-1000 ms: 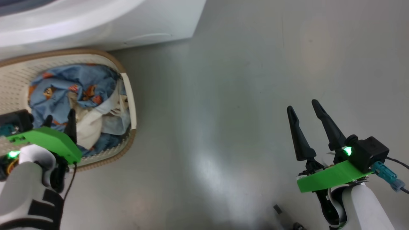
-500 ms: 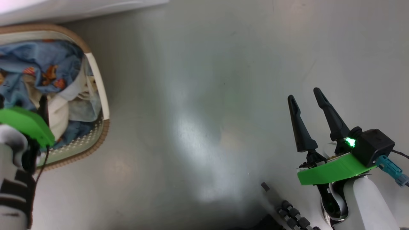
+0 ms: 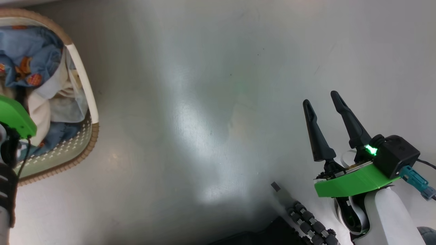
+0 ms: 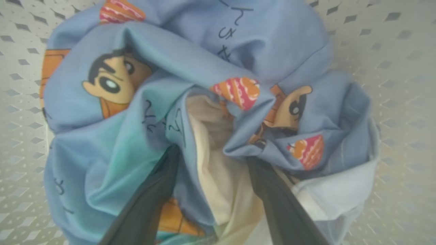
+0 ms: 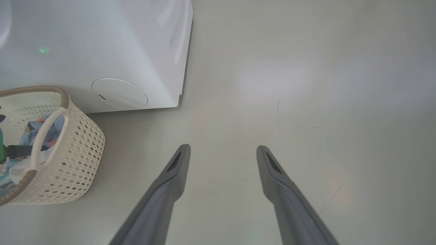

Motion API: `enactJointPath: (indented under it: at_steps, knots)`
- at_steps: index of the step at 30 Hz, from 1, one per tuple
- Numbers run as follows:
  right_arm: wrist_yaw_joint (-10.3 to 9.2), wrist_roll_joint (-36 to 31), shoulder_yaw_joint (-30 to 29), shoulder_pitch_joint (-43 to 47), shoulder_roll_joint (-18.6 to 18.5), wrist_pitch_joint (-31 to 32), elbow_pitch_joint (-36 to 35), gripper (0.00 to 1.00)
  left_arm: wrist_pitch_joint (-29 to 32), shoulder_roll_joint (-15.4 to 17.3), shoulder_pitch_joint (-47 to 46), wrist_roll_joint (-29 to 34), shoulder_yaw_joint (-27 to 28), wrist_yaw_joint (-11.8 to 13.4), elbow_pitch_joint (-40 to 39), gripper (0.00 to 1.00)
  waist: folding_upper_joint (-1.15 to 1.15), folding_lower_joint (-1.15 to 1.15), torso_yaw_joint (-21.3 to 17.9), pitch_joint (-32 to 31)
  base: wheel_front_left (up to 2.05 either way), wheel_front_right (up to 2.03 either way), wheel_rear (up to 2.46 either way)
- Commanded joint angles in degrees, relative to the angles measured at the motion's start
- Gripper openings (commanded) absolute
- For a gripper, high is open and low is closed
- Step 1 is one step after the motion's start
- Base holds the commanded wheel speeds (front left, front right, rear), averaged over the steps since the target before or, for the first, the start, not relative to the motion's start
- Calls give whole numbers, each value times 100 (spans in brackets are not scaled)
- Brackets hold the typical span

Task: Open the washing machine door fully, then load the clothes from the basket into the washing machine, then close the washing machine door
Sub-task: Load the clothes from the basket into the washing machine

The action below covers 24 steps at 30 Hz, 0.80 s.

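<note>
My left gripper needs to take hold of the clothes by their cream fold (image 4: 214, 173) next, because slack blue cloth (image 4: 110, 167) lies heaped around a raised cream fold.
The cream basket (image 3: 69, 149) sits at the left of the head view, holding the clothes (image 3: 32, 51), light-blue fabric with orange cartoon figures over a white garment. My left gripper (image 4: 211, 153) stands open, both fingers sunk into the clothes (image 4: 136, 102), tips hidden in the folds and white fabric between them. Its green wrist mount (image 3: 13, 117) hangs over the basket. My right gripper (image 3: 321, 98) is open and empty above bare floor, well right of the basket (image 5: 78, 149). The white washing machine (image 5: 85, 44) stands just behind the basket. The washing machine door is out of view.
The washer's round service flap (image 5: 119, 93) faces the basket. Smooth grey floor (image 3: 204, 102) spreads between the basket and my right arm. Dark rollers of my own base (image 3: 308, 221) show at the bottom edge.
The head camera has swung, so the basket slid to the left edge and the washer left that view. My left gripper stays in the basket; the right gripper stays open, barely moved.
</note>
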Motion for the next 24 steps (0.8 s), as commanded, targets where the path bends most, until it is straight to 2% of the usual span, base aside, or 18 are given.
enactJointPath:
  at_steps: [1,6,7,8,10,17,24]
  knots:
    - [9,60,108,158,-48,-68,-125,100,-46,270,79,38,68,52,-6,100,0,0,-30,50,0,0,0]
    - [9,119,65,179,-65,-68,-173,100,-97,241,-65,136,-78,102,123,100,0,0,-64,116,0,0,0]
    - [9,127,50,185,-69,-68,-185,100,-112,227,-84,149,-103,108,155,85,0,0,-66,123,0,0,0]
    - [9,135,34,193,-72,-68,-197,100,-130,209,-100,162,-129,112,185,48,0,0,-65,129,0,0,0]
    - [9,149,1,200,-76,-68,-214,100,-204,167,-127,199,-189,131,231,0,0,0,-50,131,0,0,0]
    - [9,171,-137,207,-99,-68,-207,100,-609,-101,-77,152,-261,104,347,0,0,0,138,-48,0,0,0]
    - [9,183,-226,230,-188,-68,-112,100,-1249,-523,279,-167,-84,-47,125,0,0,0,503,-598,0,0,0]
